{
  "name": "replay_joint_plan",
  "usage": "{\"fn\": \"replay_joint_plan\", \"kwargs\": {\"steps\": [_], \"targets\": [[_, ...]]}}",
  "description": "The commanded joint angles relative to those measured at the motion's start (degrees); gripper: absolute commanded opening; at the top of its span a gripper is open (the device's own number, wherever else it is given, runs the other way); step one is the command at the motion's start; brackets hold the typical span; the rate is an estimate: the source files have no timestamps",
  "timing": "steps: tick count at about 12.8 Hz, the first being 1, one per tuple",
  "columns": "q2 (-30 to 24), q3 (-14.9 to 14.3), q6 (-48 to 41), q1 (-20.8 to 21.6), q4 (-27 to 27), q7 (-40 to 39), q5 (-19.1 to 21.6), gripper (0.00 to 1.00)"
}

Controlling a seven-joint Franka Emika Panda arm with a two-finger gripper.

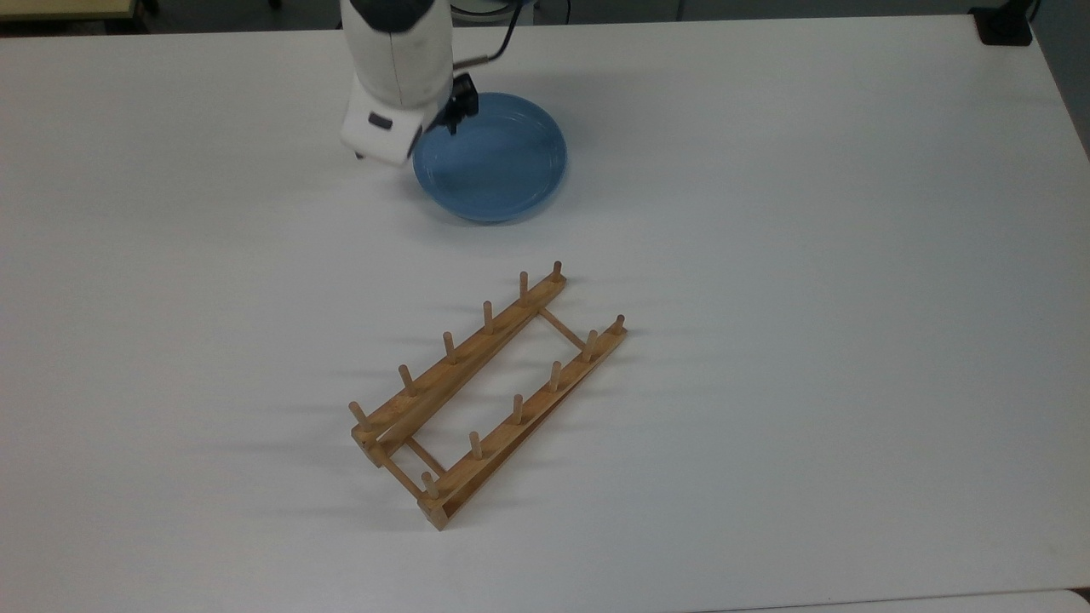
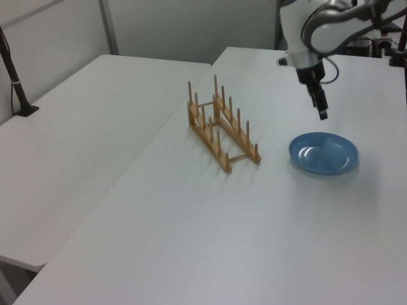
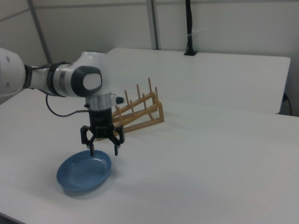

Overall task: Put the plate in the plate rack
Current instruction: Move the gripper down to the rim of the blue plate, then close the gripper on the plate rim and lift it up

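Note:
My gripper grabs the light-blue plate by its rim [image 2: 319, 133] next, to stand it upright between the pegs of the wooden plate rack [image 2: 222, 130].
The light-blue plate [image 1: 507, 166] lies flat on the white table [image 1: 766, 298], toward the top view's upper middle. It also shows in the left view [image 2: 324, 153] and the right view [image 3: 84, 171]. The wooden plate rack [image 1: 464, 353] stands apart from it, slanted, nearer the middle of the table [image 2: 213, 141] [image 3: 140, 116]. My gripper [image 3: 103, 150] points down and hangs a little above the plate's rim, on the top view's left side of the plate. It is open with nothing between its fingers [image 3: 91, 148]. In the left view the gripper [image 2: 322, 113] is above the plate.
A second white table [image 2: 82, 127] joins this one at the left view's left, with a black post [image 2: 16, 82] clamped to it. A black object [image 1: 1005, 25] sits at the table's corner at the top view's upper right.

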Motion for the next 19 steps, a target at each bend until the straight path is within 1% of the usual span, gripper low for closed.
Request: {"fn": "replay_joint_plan", "kwargs": {"steps": [1, 2, 3, 4, 5, 6, 7, 9, 10, 11, 13, 16, 17, 18, 19], "targets": [[4.3, -0.3, 4.1, 1.2, 0.1, 0.2, -1.1, 0.7], [5.2, -0.3, 5.3, 1.4, 0.1, 0.9, -1.4, 0.62], [6.0, -0.3, 6.2, 1.8, 0.1, 1.3, -1.5, 0.51], [6.8, -0.3, 6.5, 2.1, 0.1, 1.6, -1.6, 0.44], [7.2, -0.3, 6.7, 2.2, 0.1, 1.6, -1.7, 0.35], [7.4, -0.2, 6.8, 2.3, 0.1, 1.6, -2.2, 0.34], [7.7, -0.2, 6.8, 2.2, 0.2, 1.6, -2.6, 0.28], [7.7, -0.2, 6.7, 2.3, 0.3, 1.6, -2.8, 0.07], [7.6, -0.2, 6.4, 2.2, 0.6, 1.6, -2.8, 0.03], [7.3, -0.2, 5.7, 2.1, 1.1, 1.5, -2.8, 0.0], [6.2, -0.2, 4.3, 2.1, 1.9, 1.5, -2.7, 0.0], [4.6, -0.1, -3.6, 2.7, 6.6, 1.6, -2.6, 0.0], [3.6, -0.1, -6.0, 4.0, 8.6, 1.7, -2.5, 0.0], [2.6, -0.1, -10.0, 5.3, 11.8, 1.9, -2.2, 0.0], [2.0, -0.1, -13.0, 6.1, 16.8, 3.0, -2.0, 0.0]]}}
